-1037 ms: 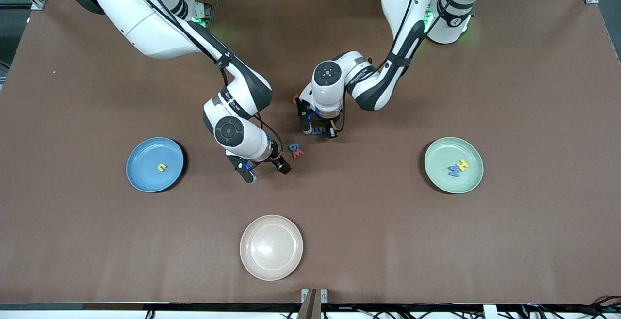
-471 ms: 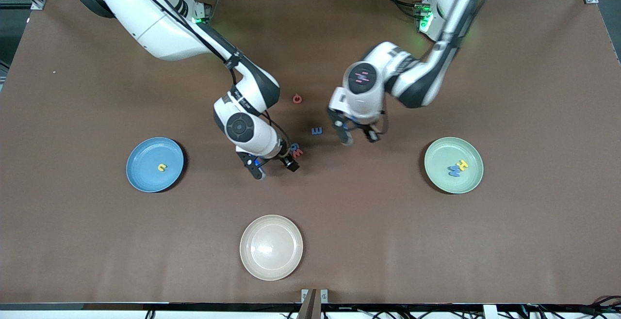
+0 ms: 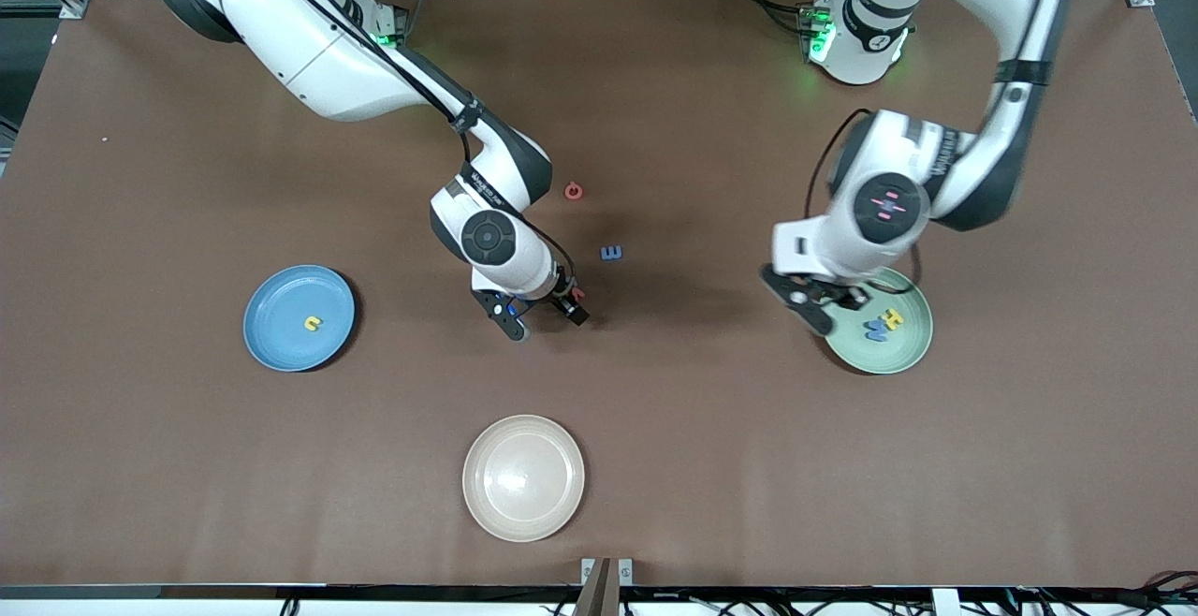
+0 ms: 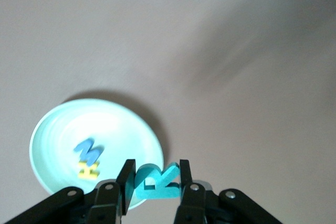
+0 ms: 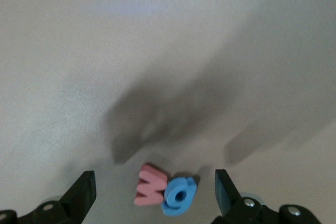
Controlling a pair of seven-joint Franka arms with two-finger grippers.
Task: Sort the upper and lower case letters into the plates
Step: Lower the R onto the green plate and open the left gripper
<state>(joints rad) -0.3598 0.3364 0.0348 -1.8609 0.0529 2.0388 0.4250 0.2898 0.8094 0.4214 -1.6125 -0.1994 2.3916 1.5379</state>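
I need to keep holding the teal R (image 4: 156,181) with my left gripper, because the teal R is still high at the mint plate's near rim. I should move it about 10 cm across, over the plate, and lower it about 3 cm before letting go.
My left gripper (image 3: 833,305) hangs over the rim of the mint green plate (image 3: 903,354), shut on a teal letter R (image 4: 156,181). In that plate (image 4: 121,129) lie a blue letter (image 4: 88,152) and a yellow letter (image 4: 89,169). My right gripper (image 3: 543,316) is open, low over the table's middle. A red letter (image 5: 151,184) and a blue letter (image 5: 179,196) lie touching each other between its fingers (image 5: 84,190). The sky blue plate (image 3: 281,302) holds one yellow letter (image 3: 312,323). A blue letter E (image 3: 611,253) and a red round letter (image 3: 574,190) lie loose on the table.
A cream-beige plate (image 3: 523,476) with nothing in it sits nearest the front camera, at mid-table. The brown table top (image 3: 702,429) is bare between the plates but for the letters. The right arm's forearm slants over the table from its base toward the middle.
The left arm swung from the table's middle to the mint green plate, carrying the teal letter. The right gripper slid over the red and blue pair. The blue E stayed put.
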